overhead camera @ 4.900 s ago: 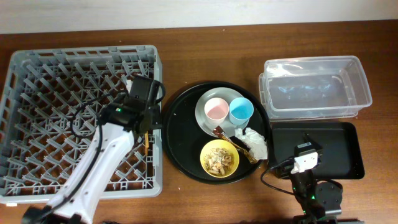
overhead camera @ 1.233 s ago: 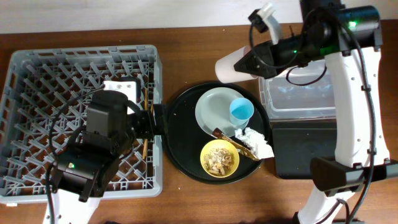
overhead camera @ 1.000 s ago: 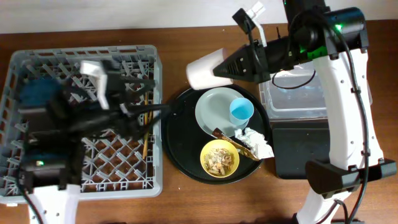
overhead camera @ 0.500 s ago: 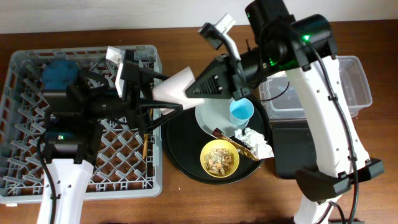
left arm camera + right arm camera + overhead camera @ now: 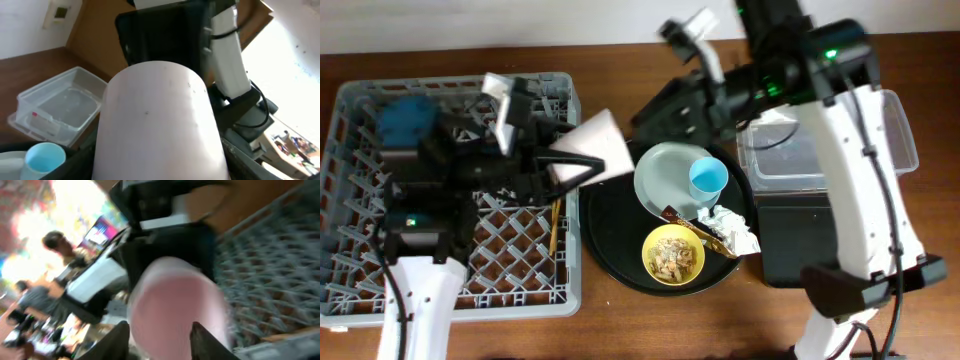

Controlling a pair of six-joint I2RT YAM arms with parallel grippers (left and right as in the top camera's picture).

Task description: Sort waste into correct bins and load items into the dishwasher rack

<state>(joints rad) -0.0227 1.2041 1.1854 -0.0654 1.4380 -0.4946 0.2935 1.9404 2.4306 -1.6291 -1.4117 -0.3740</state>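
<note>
I should reach the blue cup with my right gripper and pinch the cup's rim, so the cup's base and outer body stay free for handing it to my left gripper.
The pink cup point(image 5: 592, 148) lies on its side in the air above the right edge of the dishwasher rack point(image 5: 360, 250). My left gripper point(image 5: 570, 165) is shut on the pink cup, which fills the left wrist view point(image 5: 157, 125). My right gripper point(image 5: 652, 108) stands open just right of the cup, its fingers apart from it; its wrist view looks into the cup's mouth point(image 5: 177, 305). The blue cup point(image 5: 707, 179) stands on the grey-green plate point(image 5: 665, 175). The yellow bowl point(image 5: 673, 253) holds food scraps. Beside it lie the napkin point(image 5: 730, 230) and wrapper point(image 5: 685, 222). A chopstick point(image 5: 555, 225) lies in the rack.
A large round black tray point(image 5: 610, 230) carries the plate, bowl and waste. At the right are the clear tub point(image 5: 880, 130) and, in front of it, the shallow black tray point(image 5: 790, 250). The right arm's white link crosses above both bins.
The right gripper carried the pink cup left to the left gripper. The left jaws closed on it, and the right jaws opened and drew back to the right.
</note>
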